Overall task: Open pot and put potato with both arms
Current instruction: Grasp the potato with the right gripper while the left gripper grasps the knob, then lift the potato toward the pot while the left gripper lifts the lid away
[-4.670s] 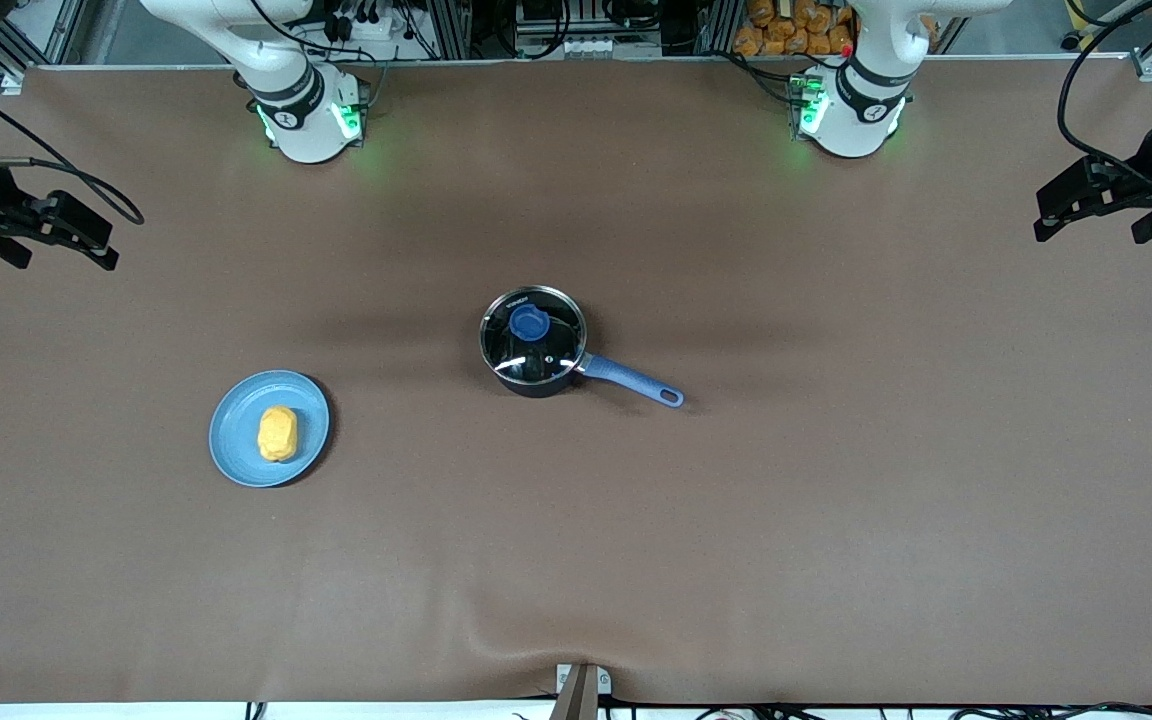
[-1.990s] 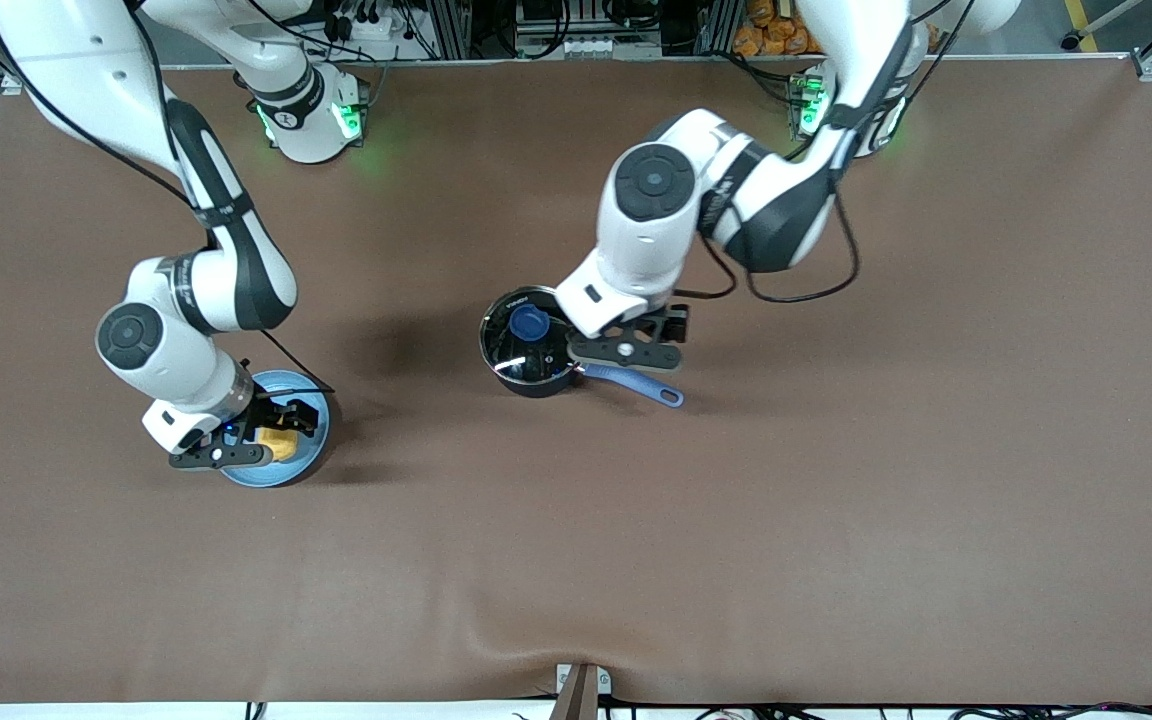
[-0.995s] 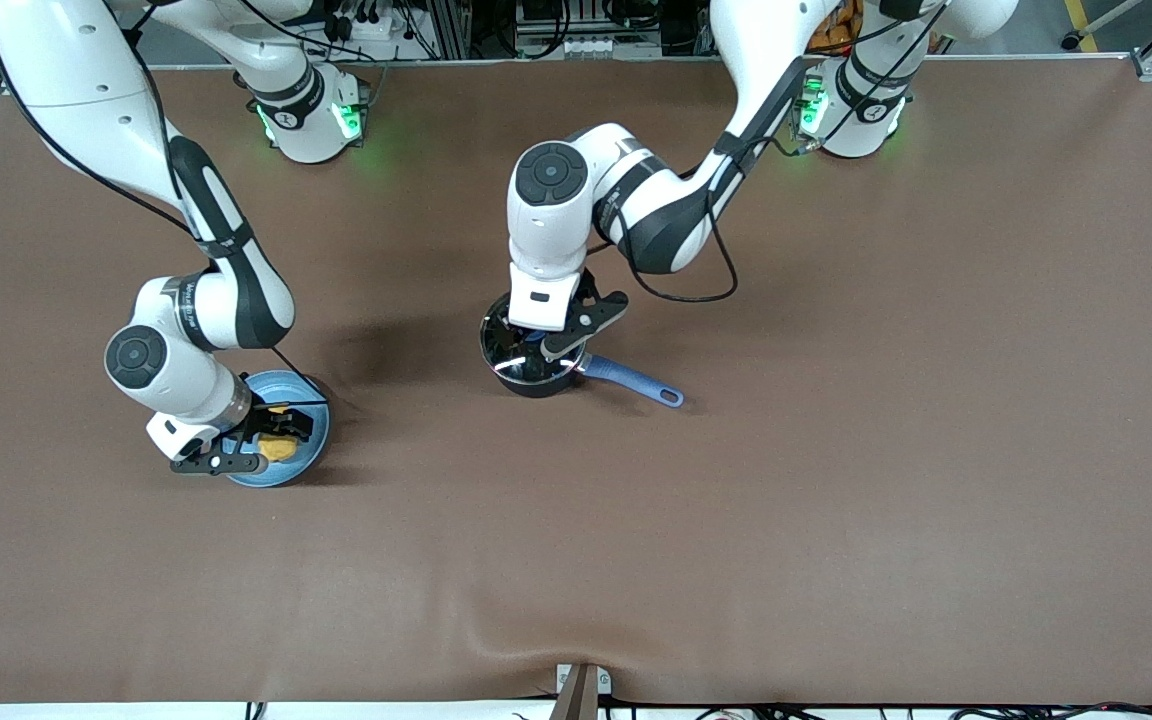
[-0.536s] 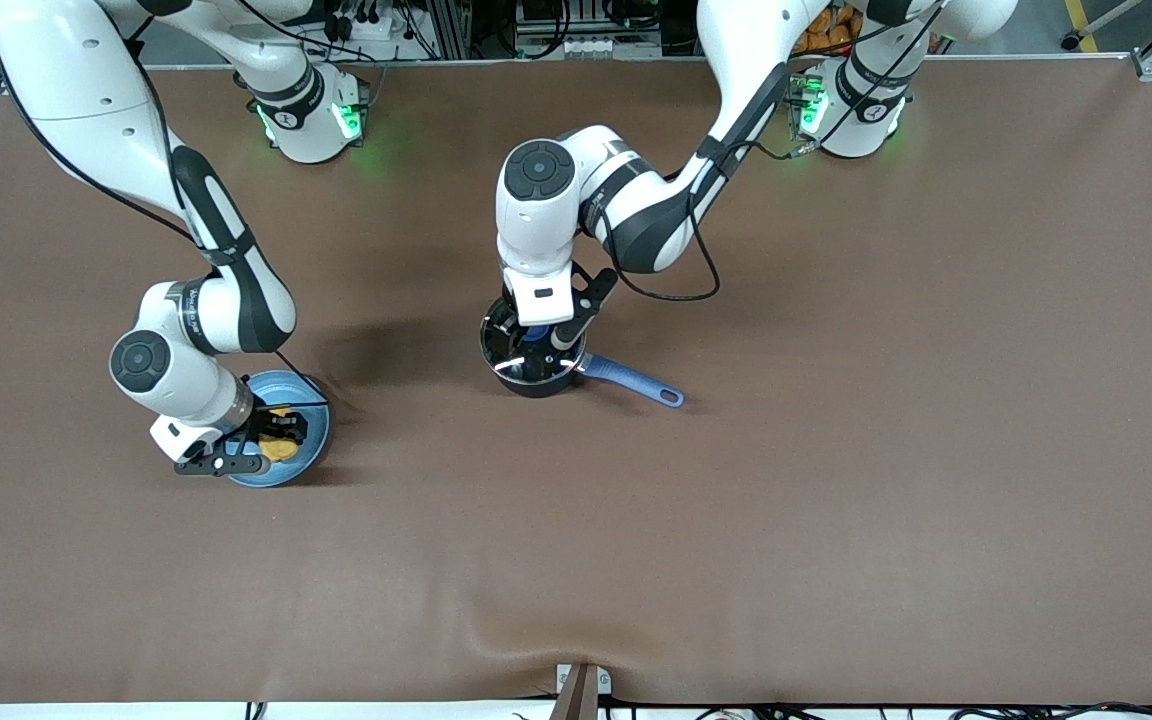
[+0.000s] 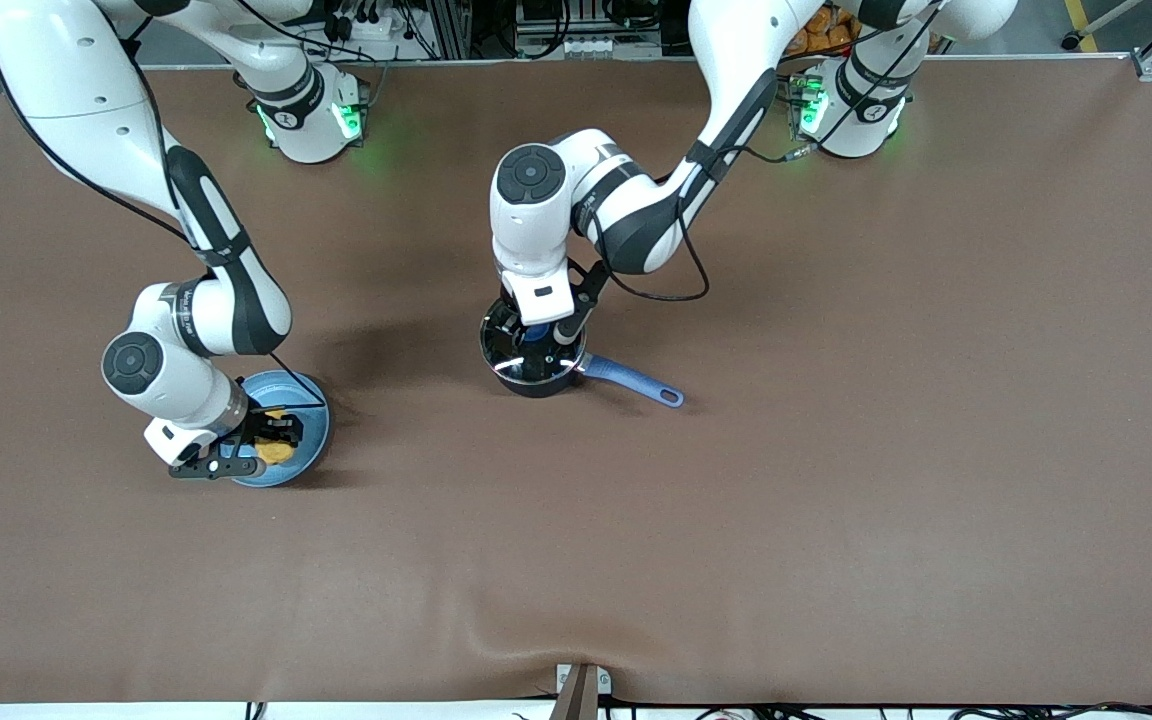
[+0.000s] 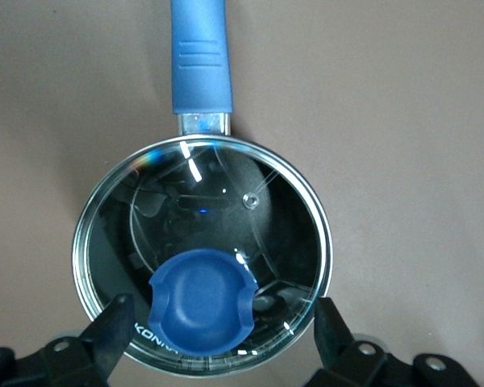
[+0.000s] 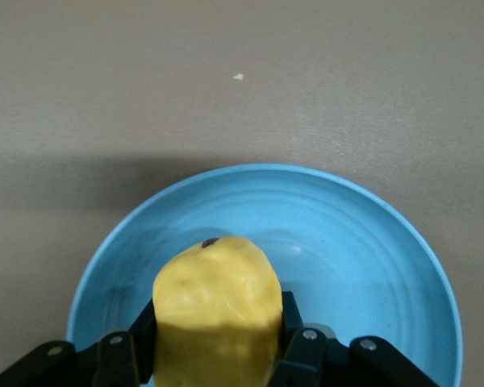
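Observation:
The glass lid should next be grabbed by its blue knob (image 5: 536, 331) with my left gripper, so that it can open the pot (image 5: 508, 366) for the potato.
The black pot (image 5: 508, 366) stands mid-table with its blue handle (image 5: 636, 383) pointing toward the left arm's end. Its glass lid (image 6: 218, 201) with the blue knob (image 6: 202, 302) is on. My left gripper (image 5: 535, 334) hangs low over the lid. In the left wrist view it (image 6: 223, 313) is wide open, with the fingers (image 6: 117, 322) out beside the lid's rim and clear of the knob. The yellow potato (image 7: 216, 294) lies on the light-blue plate (image 7: 363, 250). My right gripper (image 7: 218, 343) is shut on the potato (image 5: 278, 452), one finger against each side.
The plate (image 5: 314, 428) sits toward the right arm's end of the table, nearer the front camera than the pot. Brown table cloth lies all around both.
My left gripper has swung from beside the pot to right over the lid and turned. My right gripper has settled lower round the potato on the plate.

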Robot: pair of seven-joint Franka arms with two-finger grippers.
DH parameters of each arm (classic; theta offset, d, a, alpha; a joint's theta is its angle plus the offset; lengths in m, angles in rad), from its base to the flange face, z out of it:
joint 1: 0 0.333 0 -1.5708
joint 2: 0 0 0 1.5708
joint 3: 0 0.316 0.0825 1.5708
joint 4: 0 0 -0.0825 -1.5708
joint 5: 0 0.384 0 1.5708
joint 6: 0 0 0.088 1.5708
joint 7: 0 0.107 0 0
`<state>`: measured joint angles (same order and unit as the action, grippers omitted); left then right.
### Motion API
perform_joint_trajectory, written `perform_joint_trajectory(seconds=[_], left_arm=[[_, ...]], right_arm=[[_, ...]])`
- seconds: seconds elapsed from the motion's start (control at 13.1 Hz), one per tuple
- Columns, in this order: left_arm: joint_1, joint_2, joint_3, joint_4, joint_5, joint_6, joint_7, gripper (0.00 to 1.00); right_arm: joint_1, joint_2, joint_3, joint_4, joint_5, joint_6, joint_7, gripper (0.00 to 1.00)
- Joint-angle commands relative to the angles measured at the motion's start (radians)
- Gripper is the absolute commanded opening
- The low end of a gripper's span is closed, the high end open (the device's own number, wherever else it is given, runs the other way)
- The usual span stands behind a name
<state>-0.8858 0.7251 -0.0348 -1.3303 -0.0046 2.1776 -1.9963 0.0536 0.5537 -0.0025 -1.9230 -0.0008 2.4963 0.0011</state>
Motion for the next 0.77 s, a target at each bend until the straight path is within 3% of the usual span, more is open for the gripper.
perform_joint_trajectory(seconds=[0.0, 0.23, 0.38, 0.46, 0.69], left_arm=[[-0.01, 0.019, 0.009, 0.022, -0.002, -0.001, -0.019, 0.98], [-0.009, 0.034, 0.007, 0.017, -0.005, -0.001, -0.025, 0.98], [-0.009, 0.043, 0.009, 0.019, -0.006, -0.001, -0.033, 0.98], [-0.009, 0.043, 0.007, 0.019, -0.005, -0.001, -0.033, 0.98], [-0.009, 0.051, 0.007, 0.019, -0.006, -0.001, -0.033, 0.94]], right_arm=[[0.017, -0.049, 0.01, 0.045, 0.007, -0.129, 0.023, 0.16], [0.031, -0.095, 0.039, 0.068, 0.007, -0.236, 0.045, 0.12], [0.031, -0.103, 0.076, 0.075, 0.022, -0.246, 0.085, 0.09], [0.032, -0.103, 0.088, 0.082, 0.022, -0.246, 0.109, 0.02], [0.052, -0.103, 0.114, 0.114, 0.022, -0.287, 0.178, 0.0]])
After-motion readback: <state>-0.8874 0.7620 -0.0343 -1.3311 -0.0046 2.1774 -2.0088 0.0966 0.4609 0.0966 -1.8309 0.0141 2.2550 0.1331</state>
